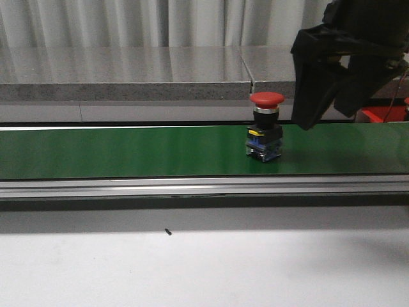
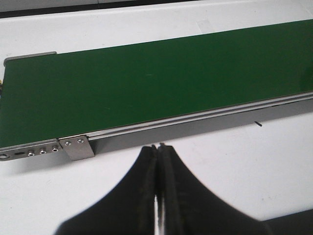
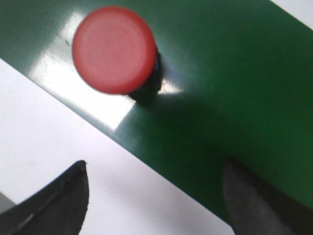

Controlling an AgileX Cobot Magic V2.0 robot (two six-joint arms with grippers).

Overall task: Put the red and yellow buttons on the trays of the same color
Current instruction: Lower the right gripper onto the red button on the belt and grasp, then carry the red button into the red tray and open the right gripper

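The red cap (image 1: 267,100) is ahead of my right gripper's fingers, so they would miss it now and should move about 4 cm across toward it and about 1 cm down before they close on it.
A red button (image 1: 266,100) with a mushroom cap on a black and blue body stands upright on the green conveyor belt (image 1: 128,150). My right gripper (image 1: 324,114) hangs just to its right and slightly above the belt, open and holding nothing. In the right wrist view the red button's cap (image 3: 113,49) lies ahead of the open right gripper (image 3: 156,171), outside the fingers (image 3: 73,196). A red tray (image 1: 383,114) shows partly behind the right arm. My left gripper (image 2: 158,147) is shut and empty over the white table beside the belt's end. No yellow button or yellow tray is in view.
The belt's metal side rail (image 1: 192,187) runs along its front edge, with an end bracket (image 2: 77,147). White tabletop (image 1: 204,268) lies in front, carrying a small dark speck (image 1: 168,231). A grey stone ledge (image 1: 128,73) and curtains stand behind.
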